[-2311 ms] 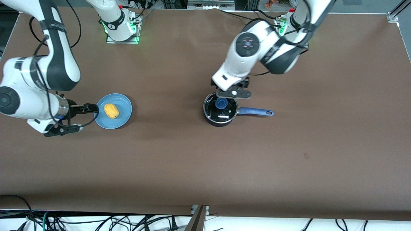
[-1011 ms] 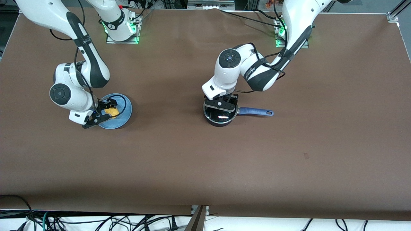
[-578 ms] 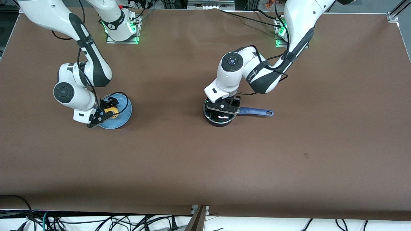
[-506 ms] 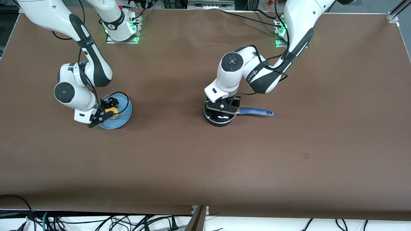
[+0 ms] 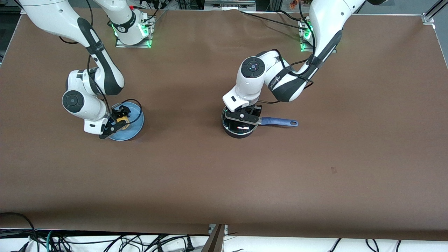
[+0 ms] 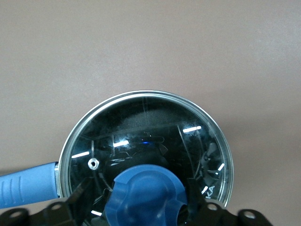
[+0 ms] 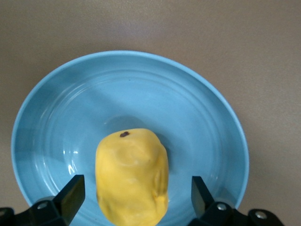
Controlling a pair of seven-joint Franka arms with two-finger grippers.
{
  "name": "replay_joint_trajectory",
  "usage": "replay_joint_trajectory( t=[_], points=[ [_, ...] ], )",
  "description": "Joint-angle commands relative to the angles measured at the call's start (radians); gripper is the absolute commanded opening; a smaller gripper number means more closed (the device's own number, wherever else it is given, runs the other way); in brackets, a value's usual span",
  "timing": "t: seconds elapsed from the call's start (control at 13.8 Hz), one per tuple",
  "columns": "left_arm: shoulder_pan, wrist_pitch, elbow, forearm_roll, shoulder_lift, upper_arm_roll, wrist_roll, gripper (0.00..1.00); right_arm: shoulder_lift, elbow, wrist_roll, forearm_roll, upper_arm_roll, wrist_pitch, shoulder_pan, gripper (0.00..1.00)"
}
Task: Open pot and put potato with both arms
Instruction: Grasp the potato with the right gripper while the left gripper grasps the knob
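The robot's right gripper needs to close, as its fingers are low over the light-blue plate [image 7: 197, 117] on either side of the potato. Closing now would hold the yellow potato [image 7: 131, 176].
The black pot [image 5: 239, 128] with its long blue handle [image 5: 280, 122] stands mid-table, and its glass lid [image 6: 146, 136] is on. My left gripper [image 5: 242, 115] is low over the lid. Its fingers [image 6: 81, 195] are open on either side of the blue knob [image 6: 146, 195] and do not clamp it. The yellow potato [image 7: 131, 176] lies on the light-blue plate [image 7: 188, 117] toward the right arm's end of the table. My right gripper [image 5: 119, 119] is down at the plate [image 5: 134, 122], open, with a finger [image 7: 73, 192] on each side of the potato [image 5: 122, 120] and gaps between.
The brown table mat [image 5: 224, 175] stretches wide around the pot and the plate. The arm bases [image 5: 133, 31] stand along the edge farthest from the front camera. Cables hang past the table's near edge.
Both arms came down from higher poses. The left gripper settled over the lid's knob. The right gripper swung in over the plate and now straddles the potato. Pot, lid and potato have not moved.
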Motion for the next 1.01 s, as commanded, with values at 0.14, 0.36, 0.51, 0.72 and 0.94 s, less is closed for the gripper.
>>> replay_joint_trajectory(
  t=[0.14, 0.36, 0.51, 0.72, 0.94],
  points=[
    [0.004, -0.008, 0.001, 0.023, -0.001, -0.007, 0.006, 0.58, 0.002, -0.017, -0.016, -0.013, 0.003, 0.028, -0.004, 1.00],
    [0.006, -0.007, 0.001, 0.023, -0.001, -0.007, 0.006, 0.38, 0.008, -0.015, -0.016, -0.013, 0.003, 0.036, -0.004, 1.00],
    [0.018, -0.025, 0.004, 0.023, -0.009, -0.008, 0.006, 0.30, 0.010, -0.015, -0.016, -0.013, 0.003, 0.039, -0.004, 0.88],
    [0.025, -0.090, 0.017, 0.009, -0.035, -0.014, 0.005, 0.14, 0.010, -0.015, -0.016, -0.013, 0.003, 0.039, -0.004, 0.57],
    [0.062, -0.145, 0.024, -0.023, -0.062, -0.037, 0.006, 0.00, 0.008, -0.010, -0.011, -0.011, 0.003, 0.031, -0.006, 0.44]
  ],
)
